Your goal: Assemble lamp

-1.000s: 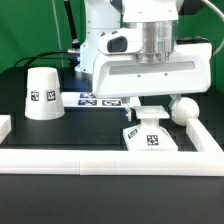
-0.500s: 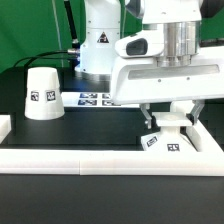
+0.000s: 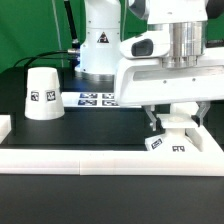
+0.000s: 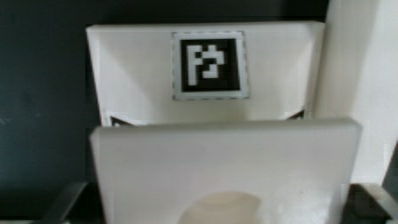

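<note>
The lamp base's lower edge sits on the tabletop inside the rail corner, so the base would stay there if the robot's gripper opened now.
The white lamp base lies tilted on the black table by the corner of the rail, at the exterior view's right. My gripper stands over it with a finger on each side and is shut on it. In the wrist view the base fills the picture, with a square tag on its far part and a round hole in its near block. The dark fingertips press its sides. The cone-shaped shade stands alone at the left. The bulb is hidden behind my gripper.
A long white rail borders the table's front and turns up at the right. The marker board lies flat behind the middle. The arm's white body fills the upper right.
My gripper has moved to the exterior view's right with the base, which went from the middle front to the right rail corner. The bulb is now covered. The shade has not moved.
</note>
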`<state>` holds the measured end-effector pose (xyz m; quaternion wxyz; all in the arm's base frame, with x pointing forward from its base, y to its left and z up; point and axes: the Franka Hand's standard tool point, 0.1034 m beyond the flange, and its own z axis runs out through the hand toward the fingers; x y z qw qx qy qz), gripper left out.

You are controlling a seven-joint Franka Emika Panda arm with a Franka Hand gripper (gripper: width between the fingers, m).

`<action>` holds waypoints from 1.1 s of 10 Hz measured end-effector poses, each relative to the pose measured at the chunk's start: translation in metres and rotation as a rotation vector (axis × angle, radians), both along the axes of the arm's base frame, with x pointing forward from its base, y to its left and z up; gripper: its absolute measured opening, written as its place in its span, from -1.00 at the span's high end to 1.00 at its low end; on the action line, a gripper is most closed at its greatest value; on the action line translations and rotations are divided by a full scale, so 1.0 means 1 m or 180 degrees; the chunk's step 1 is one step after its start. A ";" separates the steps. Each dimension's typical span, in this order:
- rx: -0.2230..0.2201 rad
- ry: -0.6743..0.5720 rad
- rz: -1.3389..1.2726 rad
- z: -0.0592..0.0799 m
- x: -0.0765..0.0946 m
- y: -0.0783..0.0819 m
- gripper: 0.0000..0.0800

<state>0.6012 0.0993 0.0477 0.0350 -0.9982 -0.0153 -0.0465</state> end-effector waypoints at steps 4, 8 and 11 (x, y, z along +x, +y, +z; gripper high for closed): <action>-0.0014 0.0010 0.0076 0.004 -0.013 -0.001 -0.74; -0.0038 0.0089 0.0126 0.011 -0.056 -0.001 -0.75; -0.0043 0.0131 0.0175 0.017 -0.082 0.009 -0.75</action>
